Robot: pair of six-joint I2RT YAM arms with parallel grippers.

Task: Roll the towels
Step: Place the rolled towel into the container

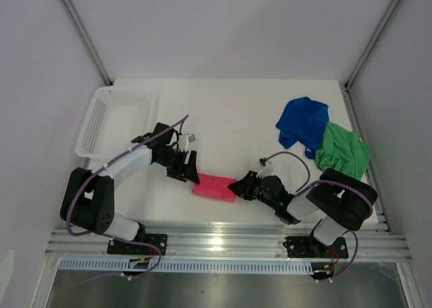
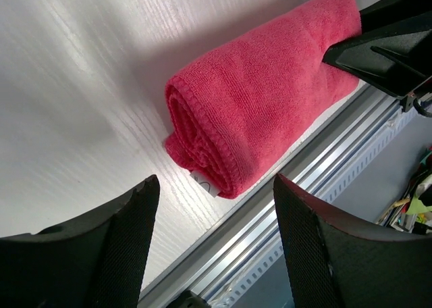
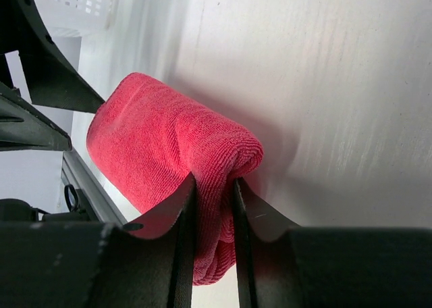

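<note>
The robot needs to grab the pink-red towel's open spiral end (image 1: 197,185) (image 2: 205,141) with its left gripper next, opposite its right gripper. Then it will lay the towel in the basket still rolled.
The pink-red towel (image 1: 214,187) lies rolled into a short cylinder near the table's front edge. My right gripper (image 1: 239,186) is shut on its right end, and the right wrist view shows cloth (image 3: 162,142) pinched between the two fingers (image 3: 181,213). My left gripper (image 1: 192,169) stands open just off the roll's left end, touching nothing. In the left wrist view the roll's spiral end (image 2: 209,146) faces the gap between my wide-apart fingers (image 2: 128,240). The blue towel (image 1: 304,121) and green towel (image 1: 343,150) lie crumpled at the back right, overlapping slightly.
A white mesh basket (image 1: 115,119) stands at the back left, behind the left arm. The metal rail (image 1: 229,237) runs along the front edge just beside the roll. White walls close in the table on three sides.
</note>
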